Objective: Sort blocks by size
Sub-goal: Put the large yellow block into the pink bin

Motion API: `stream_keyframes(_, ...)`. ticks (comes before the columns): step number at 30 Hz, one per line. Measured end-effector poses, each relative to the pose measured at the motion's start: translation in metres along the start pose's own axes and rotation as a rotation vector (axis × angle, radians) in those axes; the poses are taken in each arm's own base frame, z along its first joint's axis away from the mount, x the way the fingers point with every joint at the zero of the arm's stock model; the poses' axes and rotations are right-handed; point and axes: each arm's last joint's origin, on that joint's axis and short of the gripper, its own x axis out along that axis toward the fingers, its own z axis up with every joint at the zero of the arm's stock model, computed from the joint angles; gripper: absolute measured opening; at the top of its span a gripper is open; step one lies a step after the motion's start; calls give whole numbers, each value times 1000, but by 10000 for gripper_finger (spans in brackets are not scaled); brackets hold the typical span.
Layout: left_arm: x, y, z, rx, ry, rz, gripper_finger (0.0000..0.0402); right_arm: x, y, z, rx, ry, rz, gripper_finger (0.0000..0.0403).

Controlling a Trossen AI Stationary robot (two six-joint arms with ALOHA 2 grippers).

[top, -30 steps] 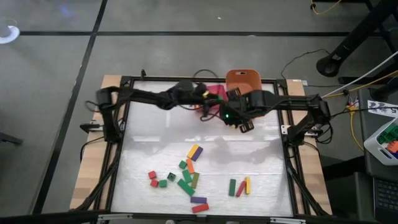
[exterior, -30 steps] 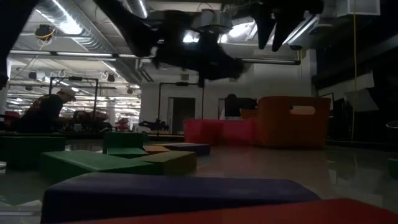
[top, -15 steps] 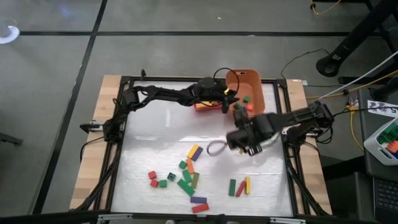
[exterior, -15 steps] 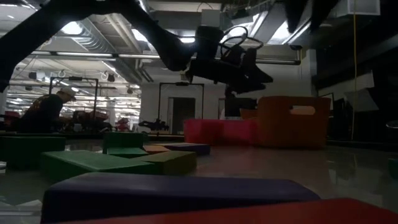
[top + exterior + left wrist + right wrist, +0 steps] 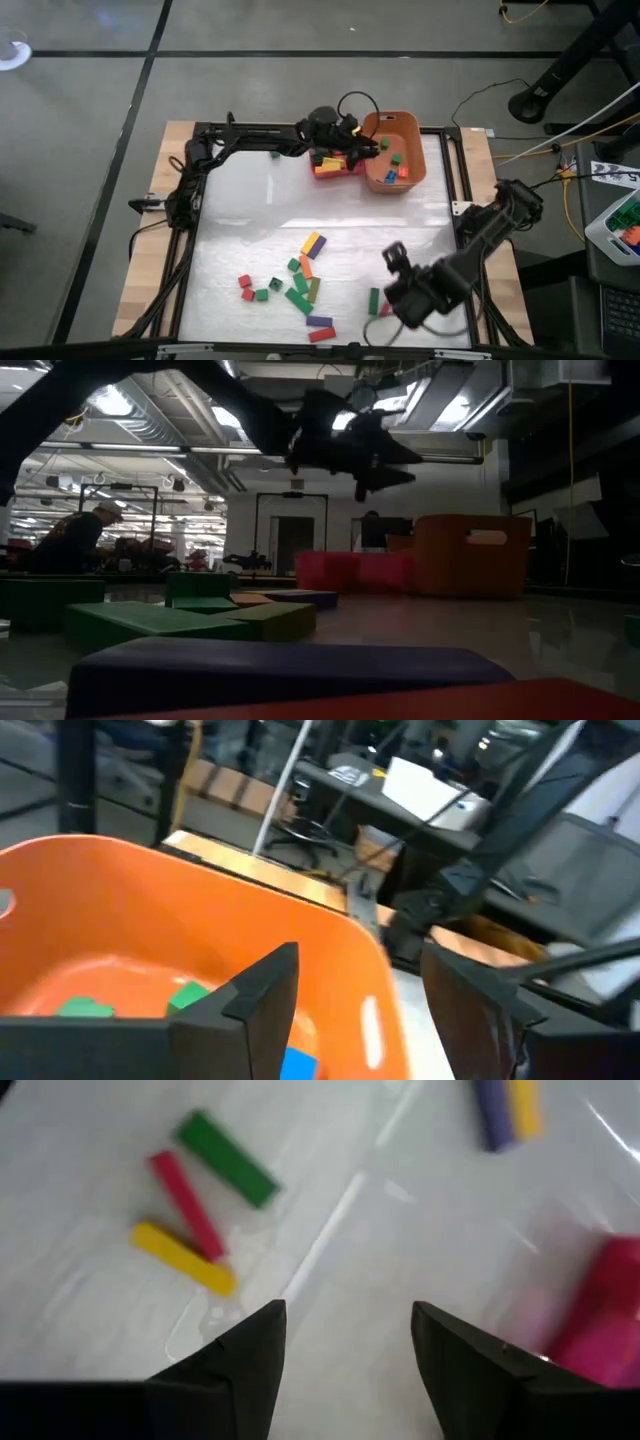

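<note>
The long blocks are to be sorted into the pink tray (image 5: 605, 1315). For that, my right gripper should next grip the yellow bar (image 5: 183, 1258) by its long sides.
Loose blocks lie near the table's front: a purple-and-yellow pair (image 5: 313, 243), small red and green cubes (image 5: 262, 290), and a green bar (image 5: 225, 1158), red bar (image 5: 187, 1205) and yellow bar (image 5: 183, 1258) side by side. My right gripper (image 5: 345, 1370) hangs open above the table just short of these three bars, touching nothing. My left gripper (image 5: 355, 1010) is open and empty at the far edge, over the orange tub (image 5: 150, 910). The tub holds green blocks (image 5: 190, 995) and a blue block (image 5: 298, 1063).
The pink tray (image 5: 330, 168) sits just left of the orange tub (image 5: 415, 125), partly under my left arm. A black frame rail (image 5: 465, 250) borders the table. A broad bare stretch of white table (image 5: 250, 215) lies between the tray and the loose blocks.
My right gripper has swung from beside the tub at the far edge down toward the near right of the table, ending just short of the green, red and yellow bars. My left gripper has moved from over the pink tray toward the right, to the orange tub.
</note>
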Motion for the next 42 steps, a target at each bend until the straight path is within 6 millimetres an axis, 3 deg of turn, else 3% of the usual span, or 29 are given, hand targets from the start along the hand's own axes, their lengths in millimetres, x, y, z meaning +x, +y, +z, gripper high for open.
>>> stream_keyframes(7, -29, -30, 28, 67, 126, -26, 186, 49, 47, 2, -65, -58, 103, 214)
stream_keyframes(12, -49, -58, 37, 98, 233, -41, 186, 72, 64, 0, -73, -122, 173, 214)
stream_keyframes(17, -65, -84, 43, 97, 308, -66, 186, 78, 72, -4, -95, -123, 204, 214)
stream_keyframes(27, -70, -124, 34, 190, 405, -145, 186, 95, 89, -8, -265, -83, 220, 214)
stream_keyframes(42, -67, -138, 27, 188, 443, -170, 161, 119, 96, -9, -373, 4, 200, 209)
